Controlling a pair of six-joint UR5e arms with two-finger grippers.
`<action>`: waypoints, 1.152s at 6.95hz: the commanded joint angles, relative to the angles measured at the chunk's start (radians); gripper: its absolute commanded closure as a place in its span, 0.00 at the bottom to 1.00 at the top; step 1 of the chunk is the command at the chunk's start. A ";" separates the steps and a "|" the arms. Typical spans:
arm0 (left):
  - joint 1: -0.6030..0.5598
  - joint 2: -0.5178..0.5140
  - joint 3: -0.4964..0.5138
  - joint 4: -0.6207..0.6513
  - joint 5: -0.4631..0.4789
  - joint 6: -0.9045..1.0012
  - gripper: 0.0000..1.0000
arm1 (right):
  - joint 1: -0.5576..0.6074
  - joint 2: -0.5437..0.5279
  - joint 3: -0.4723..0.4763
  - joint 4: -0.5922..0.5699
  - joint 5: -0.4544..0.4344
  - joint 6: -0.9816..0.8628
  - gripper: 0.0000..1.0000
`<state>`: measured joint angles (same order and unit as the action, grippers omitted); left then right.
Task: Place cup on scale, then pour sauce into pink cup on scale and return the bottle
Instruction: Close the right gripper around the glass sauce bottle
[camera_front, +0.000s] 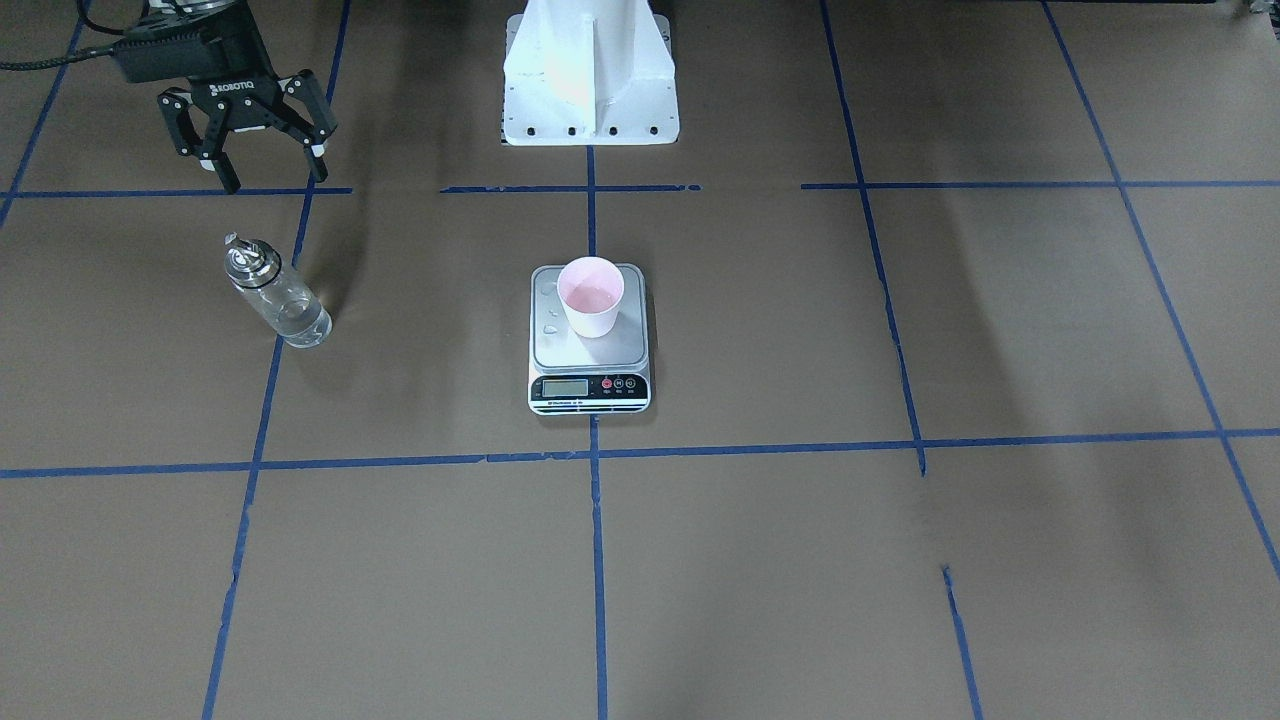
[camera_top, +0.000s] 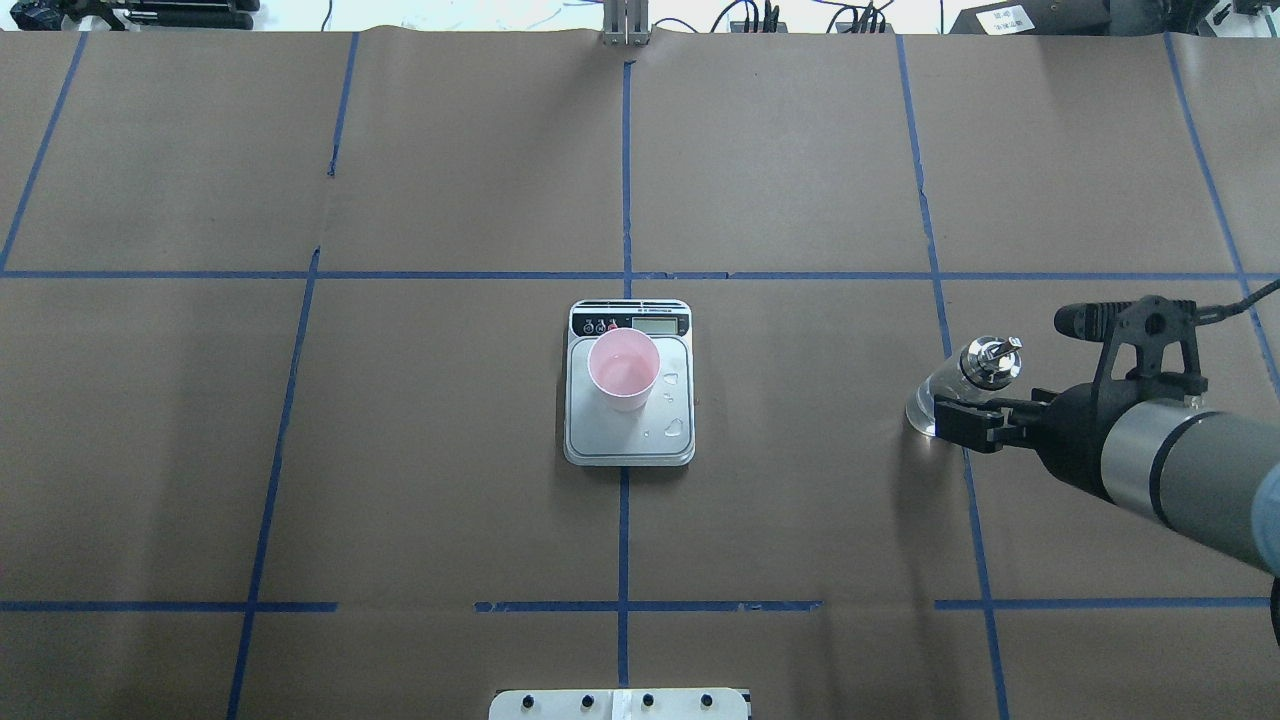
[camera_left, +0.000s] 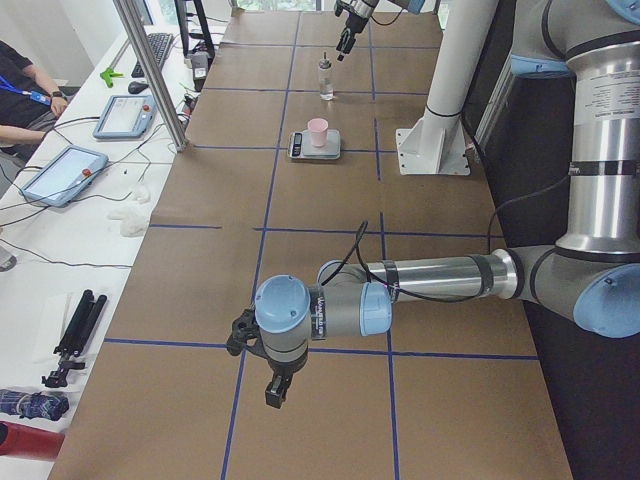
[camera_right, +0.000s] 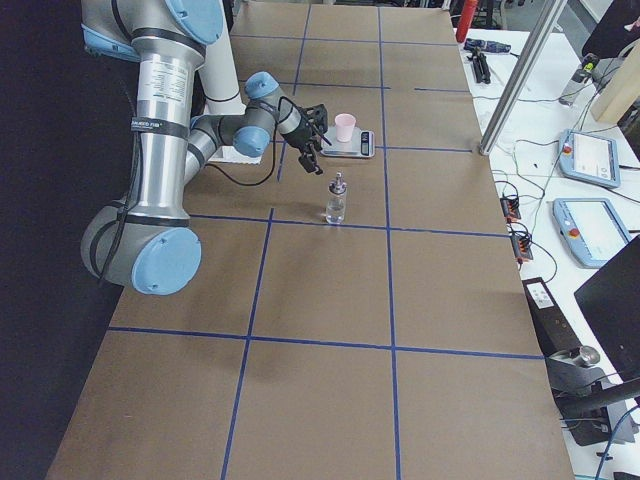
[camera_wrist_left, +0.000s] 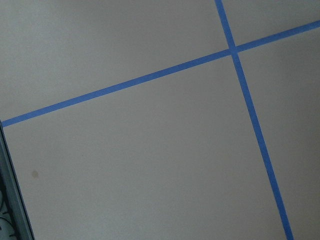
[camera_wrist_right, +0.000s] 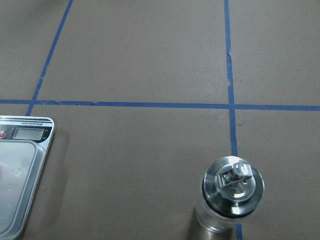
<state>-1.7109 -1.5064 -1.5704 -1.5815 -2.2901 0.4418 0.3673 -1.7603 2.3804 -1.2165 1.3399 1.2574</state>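
Note:
The right gripper grips the glass bottle by its body below the metal cap (camera_front: 289, 305) next, to pour sauce into the pink cup (camera_front: 590, 296).
The pale pink cup (camera_front: 590, 296) stands upright on the scale (camera_front: 590, 352), with a little clear liquid inside; it also shows in the overhead view (camera_top: 624, 370). The glass bottle (camera_front: 276, 295) with its metal spout stands upright on the table, apart from the scale, with clear sauce low inside. My right gripper (camera_front: 275, 178) is open and empty, raised just on the robot's side of the bottle (camera_top: 968, 385). The right wrist view looks down on the bottle cap (camera_wrist_right: 232, 184). My left gripper (camera_left: 275, 385) hangs far away over bare table; it is open.
A few droplets (camera_top: 676, 428) lie on the scale platform (camera_top: 630, 445). The white robot base (camera_front: 590, 75) stands behind the scale. Blue tape lines (camera_front: 596, 560) grid the brown table. Tablets and cables (camera_left: 60, 170) lie on a side bench.

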 joint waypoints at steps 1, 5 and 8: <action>0.001 -0.001 -0.002 0.000 0.000 0.000 0.00 | -0.185 -0.047 -0.085 0.125 -0.268 0.098 0.00; 0.001 -0.001 -0.023 0.000 0.000 -0.003 0.00 | -0.196 -0.044 -0.299 0.373 -0.337 0.070 0.00; 0.001 0.000 -0.043 0.003 -0.022 -0.005 0.00 | -0.174 -0.036 -0.329 0.373 -0.378 0.021 0.00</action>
<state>-1.7104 -1.5077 -1.6022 -1.5798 -2.3039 0.4378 0.1797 -1.7989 2.0586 -0.8444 0.9799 1.3059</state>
